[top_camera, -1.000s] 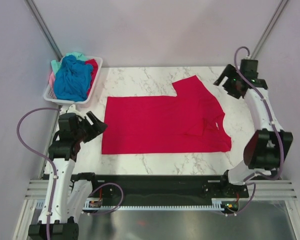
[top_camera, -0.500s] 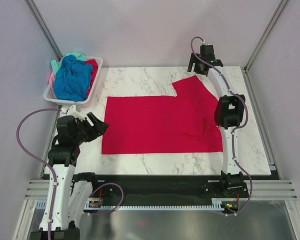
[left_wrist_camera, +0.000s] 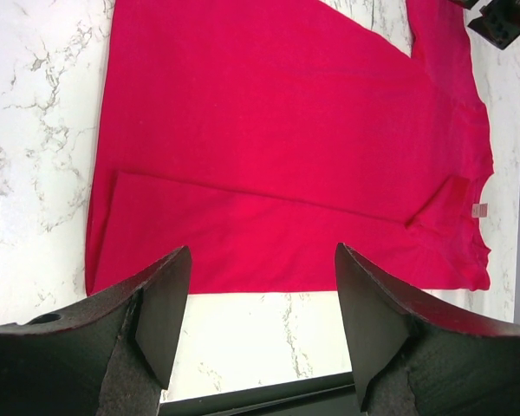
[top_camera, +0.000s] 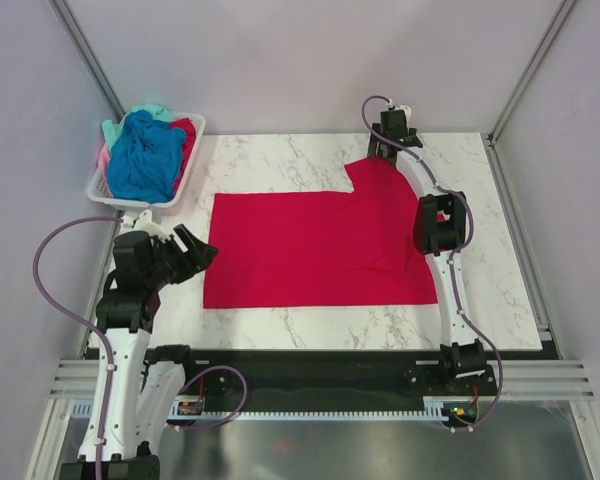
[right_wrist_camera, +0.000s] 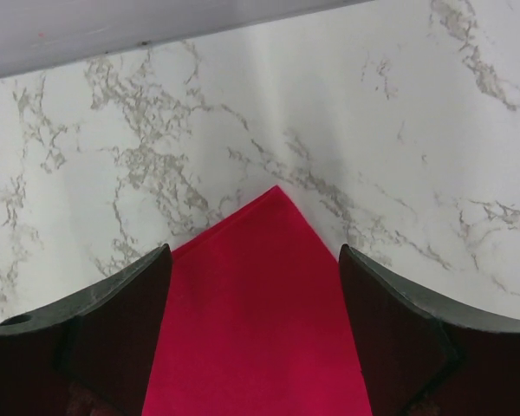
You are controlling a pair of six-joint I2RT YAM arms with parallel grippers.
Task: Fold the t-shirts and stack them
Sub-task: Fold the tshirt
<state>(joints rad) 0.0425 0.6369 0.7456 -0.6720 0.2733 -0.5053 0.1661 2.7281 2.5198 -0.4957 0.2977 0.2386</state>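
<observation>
My right gripper should next grab the crimson t-shirt's far sleeve at its pointed tip (right_wrist_camera: 269, 217). Then it can fold that side across the t-shirt's body.
A crimson t-shirt (top_camera: 320, 245) lies spread flat on the marble table, its hem to the left and one sleeve pointing to the far edge. My left gripper (top_camera: 195, 250) hovers open just off the hem. In the left wrist view the t-shirt (left_wrist_camera: 286, 156) fills about half the frame, with bare marble around it, and the left gripper (left_wrist_camera: 262, 260) holds nothing. My right gripper (top_camera: 388, 150) is over the far sleeve. In the right wrist view its open jaws straddle the pointed sleeve tip (right_wrist_camera: 264, 295), the right gripper (right_wrist_camera: 254, 251) wide apart. More t-shirts, blue (top_camera: 145, 155), teal (top_camera: 150, 110) and red (top_camera: 187, 130), are heaped in the basket.
The white slatted basket (top_camera: 192, 165) stands at the table's far left corner. My right arm stretches along the shirt's collar side and hides part of it. Bare marble (top_camera: 500, 240) lies to the right. Grey walls enclose the table.
The right arm has swung from the table's right side to the far edge, over the sleeve tip. The left arm has barely moved.
</observation>
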